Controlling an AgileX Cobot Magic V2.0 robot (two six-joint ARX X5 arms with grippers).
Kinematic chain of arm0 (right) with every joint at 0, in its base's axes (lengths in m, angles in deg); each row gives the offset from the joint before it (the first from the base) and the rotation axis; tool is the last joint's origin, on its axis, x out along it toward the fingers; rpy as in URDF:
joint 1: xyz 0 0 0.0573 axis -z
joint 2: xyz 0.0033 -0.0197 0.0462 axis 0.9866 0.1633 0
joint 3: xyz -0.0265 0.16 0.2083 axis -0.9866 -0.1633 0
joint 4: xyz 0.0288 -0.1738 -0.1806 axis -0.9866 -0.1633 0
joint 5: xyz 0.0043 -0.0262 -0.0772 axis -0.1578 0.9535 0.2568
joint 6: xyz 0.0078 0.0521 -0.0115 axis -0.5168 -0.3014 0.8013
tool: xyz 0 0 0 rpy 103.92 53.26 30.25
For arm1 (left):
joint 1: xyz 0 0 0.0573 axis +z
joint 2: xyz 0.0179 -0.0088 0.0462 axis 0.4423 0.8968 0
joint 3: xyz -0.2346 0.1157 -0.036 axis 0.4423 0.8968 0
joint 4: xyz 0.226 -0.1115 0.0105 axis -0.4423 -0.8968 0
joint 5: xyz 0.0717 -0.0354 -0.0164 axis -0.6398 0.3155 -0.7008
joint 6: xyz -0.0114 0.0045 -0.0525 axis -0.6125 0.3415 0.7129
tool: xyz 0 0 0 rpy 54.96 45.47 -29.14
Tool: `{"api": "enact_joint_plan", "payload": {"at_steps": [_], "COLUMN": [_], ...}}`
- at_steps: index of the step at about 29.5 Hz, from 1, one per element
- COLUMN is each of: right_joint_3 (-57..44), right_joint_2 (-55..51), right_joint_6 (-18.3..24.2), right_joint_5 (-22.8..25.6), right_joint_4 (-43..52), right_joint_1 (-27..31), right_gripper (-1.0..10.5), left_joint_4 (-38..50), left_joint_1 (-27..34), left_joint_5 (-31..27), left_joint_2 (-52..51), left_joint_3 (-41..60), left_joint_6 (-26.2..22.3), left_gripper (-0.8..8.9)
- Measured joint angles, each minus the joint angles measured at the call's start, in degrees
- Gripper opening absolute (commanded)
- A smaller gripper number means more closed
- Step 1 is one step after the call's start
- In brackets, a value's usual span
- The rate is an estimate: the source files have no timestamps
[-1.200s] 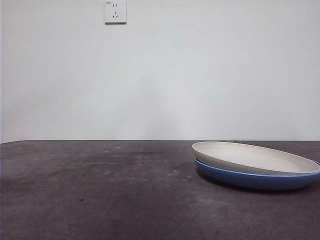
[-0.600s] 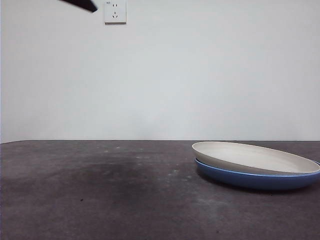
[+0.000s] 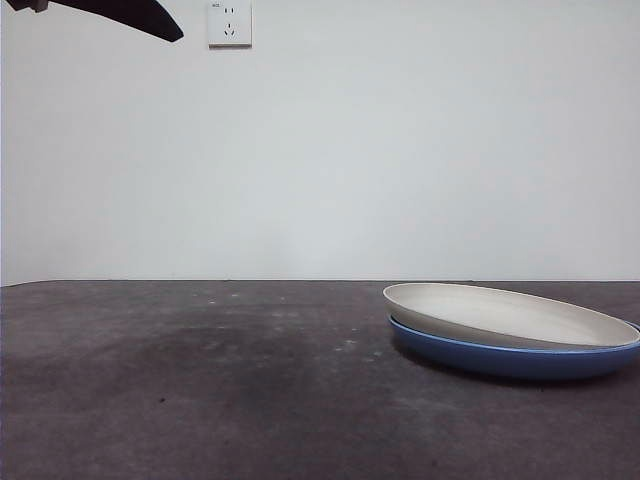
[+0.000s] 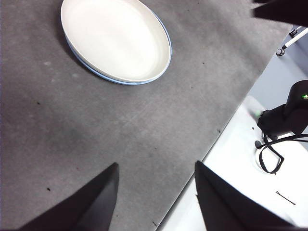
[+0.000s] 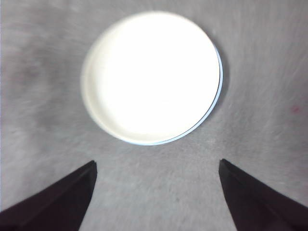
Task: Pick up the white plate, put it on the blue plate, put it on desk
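My right gripper will next grab the blue plate by its rim, so that it can carry the stacked plates onto the desk.
The white plate (image 3: 500, 312) lies stacked in the blue plate (image 3: 510, 358) on the desk (image 3: 200, 380), at the right of the front view. In the left wrist view my left gripper (image 4: 155, 163) hangs open and empty, high over bare desk, well away from the white plate (image 4: 115, 38) and the thin blue rim (image 4: 120, 83) under it. My right gripper (image 5: 158, 161) is open and empty, high above the white plate (image 5: 151, 77); the blue plate (image 5: 221, 77) shows only as a rim. That view is blurred.
A black arm tip (image 3: 120, 15) juts in at the front view's top left; I cannot tell which arm's. A wall socket (image 3: 230, 23) sits beside it. The desk's edge (image 4: 211, 139) runs near my left gripper, with black gear and cables (image 4: 284, 115) beyond.
A black arm tip has come into the front view's top left corner and reached farther in. The stacked plates have not moved.
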Motion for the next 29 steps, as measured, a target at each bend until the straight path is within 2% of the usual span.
{"api": "enact_joint_plan", "payload": {"at_steps": [8,17,21,29], "right_joint_3": [-2.3,-2.3,-2.3,-2.3], "right_joint_2": [13.9,29.5,34.0,40.9], "right_joint_6": [-1.3,-1.4,-1.4,-1.4], "right_joint_5": [1.4,1.2,1.2,1.2], "right_joint_4": [12.3,21.4,25.6,30.5], "right_joint_1": [2.1,4.1,4.1,4.1], "right_gripper": [4.1,4.1,3.2,2.9], "left_joint_4": [0.0,0.0,0.0,0.0], "left_joint_1": [0.0,0.0,0.0,0.0], "left_joint_5": [0.0,0.0,0.0,0.0], "left_joint_2": [0.0,0.0,0.0,0.0], "left_joint_3": [0.0,0.0,0.0,0.0], "left_joint_6": [0.0,0.0,0.0,0.0], "left_gripper": [2.49,2.49,2.49,2.49]}}
